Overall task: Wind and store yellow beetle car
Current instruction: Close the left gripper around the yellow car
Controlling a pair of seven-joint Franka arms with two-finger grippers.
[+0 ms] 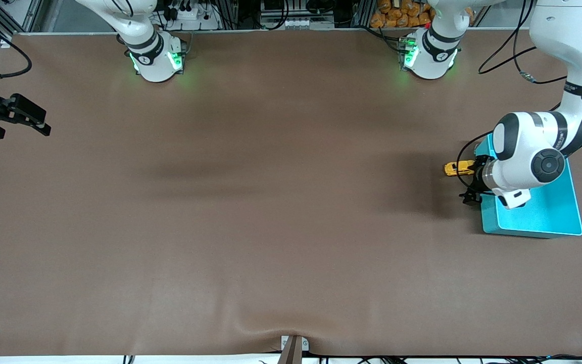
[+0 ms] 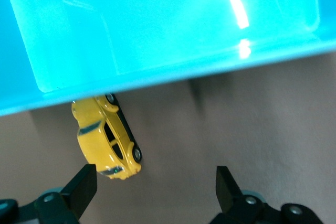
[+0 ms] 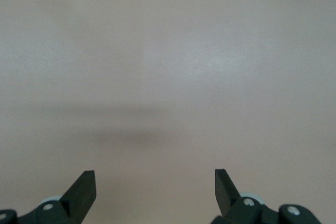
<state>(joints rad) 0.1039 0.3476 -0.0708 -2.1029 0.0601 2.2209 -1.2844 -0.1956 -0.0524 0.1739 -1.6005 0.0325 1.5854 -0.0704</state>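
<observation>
I should next use my left gripper to grab the yellow beetle car point(image 1: 457, 167) by its door sides, so that I can store the car in the teal bin point(image 1: 548, 215).
The yellow beetle car point(image 1: 457, 167) point(image 2: 107, 140) stands on its wheels on the brown table, close against the wall of the teal bin point(image 1: 548, 215) point(image 2: 157, 24), on the side toward the right arm's end. My left gripper point(image 1: 473, 179) point(image 2: 156, 184) hangs open low over the table beside the bin. The car lies just ahead of one fingertip point(image 2: 84, 184), and nothing is between the fingers. My right gripper point(image 1: 45, 123) point(image 3: 155, 182) waits open and empty over bare table at the right arm's end.
The left arm's white wrist point(image 1: 523, 156) hangs over the bin and hides part of it. Both arm bases point(image 1: 157, 58) point(image 1: 430, 55) stand along the table's edge farthest from the front camera. A small bracket point(image 1: 293, 349) sits at the nearest edge.
</observation>
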